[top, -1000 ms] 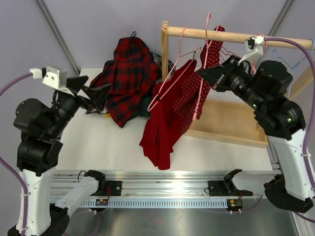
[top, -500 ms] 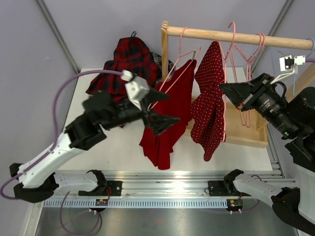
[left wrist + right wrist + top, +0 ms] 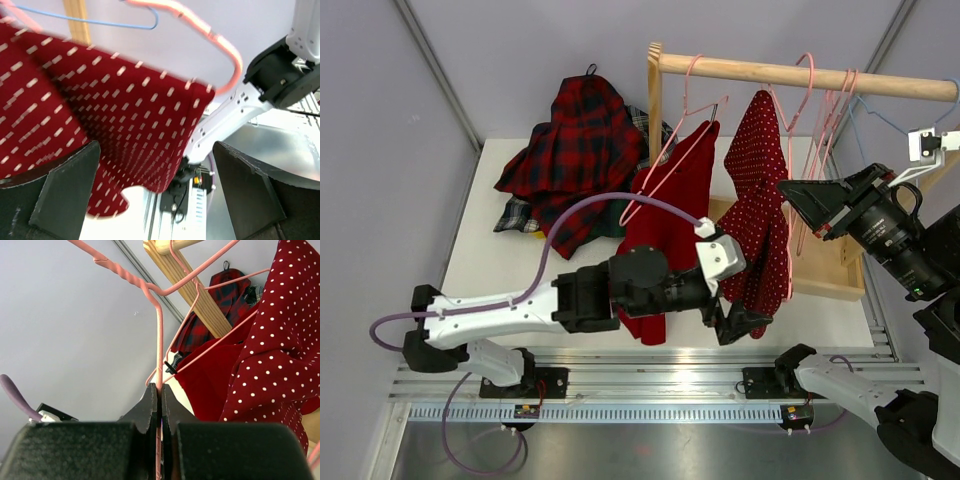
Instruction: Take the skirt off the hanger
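My left gripper is to grab the skirt [image 3: 758, 190] next by its lower hem [image 3: 754, 304], so that it can pull the skirt off the pink hanger.
The red polka-dot skirt [image 3: 758, 190] hangs on a pink hanger [image 3: 800, 75] from the wooden rail [image 3: 880, 82]. My right gripper [image 3: 788, 192] is shut on the hanger's wire beside the skirt. In the right wrist view the jaws [image 3: 159, 397] pinch the pink wire [image 3: 159, 340], with the skirt [image 3: 280, 350] to the right. My left gripper [image 3: 740, 322] is open under the skirt's lower hem. In the left wrist view its fingers [image 3: 62, 195] stand wide apart [image 3: 157, 200]. The skirt [image 3: 100, 125] hangs just above and between them, untouched, and the hanger [image 3: 222, 47] is above.
A plain red garment [image 3: 665, 215] hangs on another pink hanger to the left. A pile of plaid clothes [image 3: 580, 140] lies at the back of the table. Spare pink hangers [image 3: 840, 100] and a blue one [image 3: 890, 115] hang on the rail. The rack's wooden base [image 3: 810, 260] is behind the skirt.
My left arm has swung from the far left across the table to under the polka-dot skirt. My right gripper has drawn the hanger and skirt to the right along the rail.
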